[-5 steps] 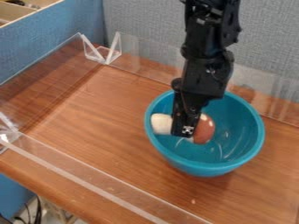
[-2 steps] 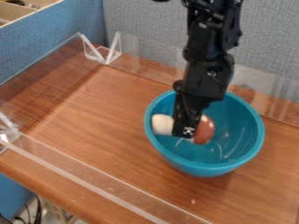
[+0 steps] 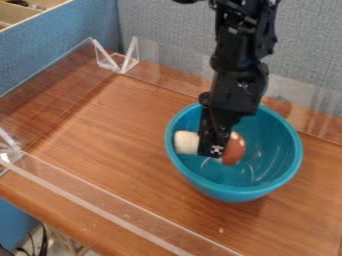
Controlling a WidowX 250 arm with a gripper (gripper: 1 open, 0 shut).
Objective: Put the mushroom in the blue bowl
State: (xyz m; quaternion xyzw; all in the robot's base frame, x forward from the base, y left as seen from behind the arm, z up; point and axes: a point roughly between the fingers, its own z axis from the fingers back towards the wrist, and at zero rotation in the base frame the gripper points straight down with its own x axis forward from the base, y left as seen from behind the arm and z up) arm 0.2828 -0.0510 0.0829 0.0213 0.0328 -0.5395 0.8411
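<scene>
The mushroom hangs low inside the blue bowl's rim and would drop onto the bowl's inner bottom, so now it is time for my gripper to release it.
The blue bowl sits on the wooden table, right of centre. The mushroom hangs over the bowl's left inner side, its reddish-brown cap to the right and its cream stem pointing left toward the rim. My black gripper comes down from above and is shut on the mushroom's middle. Part of the mushroom is hidden behind the fingers.
Clear acrylic walls border the wooden table along the front and left. A small clear stand sits at the back left. A blue partition and a wooden box edge lie to the far left.
</scene>
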